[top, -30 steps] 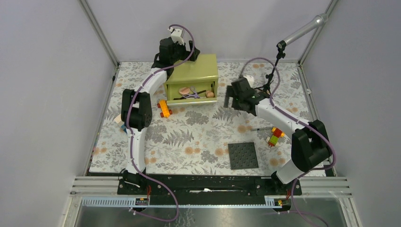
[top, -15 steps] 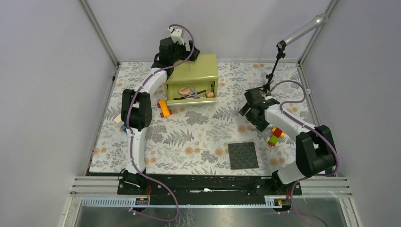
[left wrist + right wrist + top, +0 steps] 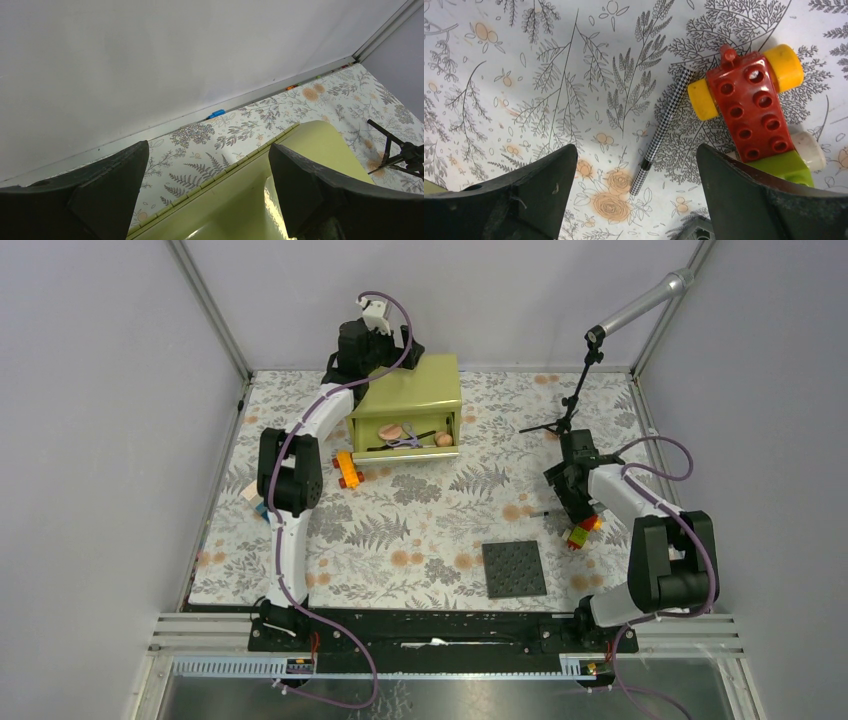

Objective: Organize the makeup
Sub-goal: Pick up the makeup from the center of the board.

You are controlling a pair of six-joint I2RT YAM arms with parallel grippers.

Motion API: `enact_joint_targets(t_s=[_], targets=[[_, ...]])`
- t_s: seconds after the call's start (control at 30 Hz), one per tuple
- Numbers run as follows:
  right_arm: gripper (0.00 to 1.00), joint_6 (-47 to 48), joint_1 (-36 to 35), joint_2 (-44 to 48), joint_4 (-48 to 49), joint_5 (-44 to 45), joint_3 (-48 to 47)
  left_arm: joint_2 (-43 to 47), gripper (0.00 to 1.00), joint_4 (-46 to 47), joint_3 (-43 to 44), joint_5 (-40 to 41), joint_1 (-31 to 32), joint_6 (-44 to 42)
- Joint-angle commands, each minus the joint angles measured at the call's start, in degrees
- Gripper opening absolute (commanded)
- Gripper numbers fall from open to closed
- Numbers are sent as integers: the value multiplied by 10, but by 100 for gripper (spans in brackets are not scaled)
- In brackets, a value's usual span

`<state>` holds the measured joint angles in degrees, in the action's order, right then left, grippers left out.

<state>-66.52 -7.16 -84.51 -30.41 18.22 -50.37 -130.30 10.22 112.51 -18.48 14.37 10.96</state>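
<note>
My right gripper is going to take hold of the checkered pencil next, near the middle of its body [image 3: 548, 513], to lay it lengthwise in the open drawer [image 3: 452, 450].
A thin black-and-white checkered pencil [image 3: 663, 130] lies on the floral cloth, just left of a red brick toy with yellow wheels [image 3: 749, 112]. My right gripper [image 3: 636, 150] hovers open above the pencil's lower end, with nothing between its fingers; from above it [image 3: 577, 506] is at the right side of the table. The olive-green box [image 3: 410, 385] at the back has its drawer [image 3: 452, 450] pulled out, holding peach sponges [image 3: 391, 430] and thin brushes. My left gripper [image 3: 207, 150] stands open over the box's hinged back edge [image 3: 240, 162].
An orange toy car [image 3: 348, 469] sits in front of the box's left corner. A dark grey studded plate [image 3: 514, 568] lies near the front right. A black microphone stand [image 3: 573, 400] rises at the back right. A small item [image 3: 257, 504] shows beside the left arm.
My right arm has swung from beside the open drawer to the right and toward the front, ending over the checkered pencil. The left arm has stayed still.
</note>
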Motion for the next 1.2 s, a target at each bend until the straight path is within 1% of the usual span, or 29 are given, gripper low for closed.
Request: enact_joint_targets(t_s=[0.0, 0.2, 0.4, 0.5, 0.67, 0.7, 0.87, 1.0, 1.1, 1.13, 1.17], targets=[[94, -11, 15, -27, 30, -8, 6, -40, 96, -97, -10, -24, 9, 33], [85, -11, 21, -76, 38, -13, 5, -41, 95, -97, -10, -25, 10, 33], [65, -10, 24, -101, 43, -15, 4, -41, 95, -97, -9, -26, 10, 33], [48, -5, 24, -114, 41, -14, 3, -40, 95, -98, -9, -24, 10, 32], [3, 1, 24, -130, 39, -16, 3, -40, 95, -99, -10, -22, 10, 30], [0, 2, 24, -135, 32, -17, -2, -40, 95, -99, -10, -22, 10, 31], [0, 51, 24, -149, 22, -14, -24, -46, 95, -101, -8, -25, 10, 30], [0, 90, 24, -118, 26, -5, -28, -44, 95, -101, -8, -25, 10, 34], [0, 137, 24, -77, 82, -24, -5, -45, 95, -97, -9, -31, 10, 42], [0, 166, 24, -63, 115, -41, 6, -47, 95, -101, -5, -36, 10, 40], [0, 213, 24, -47, 159, -79, 22, -48, 95, -113, 0, -32, 10, 34]])
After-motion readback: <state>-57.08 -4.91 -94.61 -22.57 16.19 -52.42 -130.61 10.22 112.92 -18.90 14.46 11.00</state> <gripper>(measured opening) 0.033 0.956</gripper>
